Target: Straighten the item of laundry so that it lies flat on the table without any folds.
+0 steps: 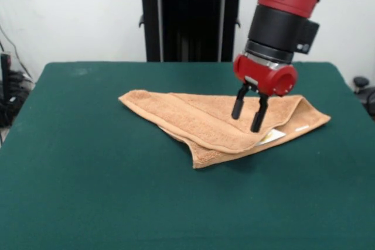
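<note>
The towel's corner of its upper layer (pixel 253 144) over the white label (pixel 270 137) is the part my gripper should grab next. Then my gripper can open out the fold.
The tan terry towel (pixel 217 124) lies folded over itself on the dark green table (pixel 88 162), right of centre. One layer is doubled over, with a folded edge running along the front and a corner pointing toward the camera. A small white label (pixel 270 137) peeks out from under the fold at the right. My gripper (pixel 247 118) hangs from the red and black arm over the towel's right half. Its two black fingers (pixel 237 109) are open, with the tips several centimetres above the cloth. It holds nothing.
The robot's black pedestal (pixel 187 21) stands at the table's far edge. Dark cables and gear (pixel 9 86) sit off the table at the left, and a dark object (pixel 363 89) at the right.
</note>
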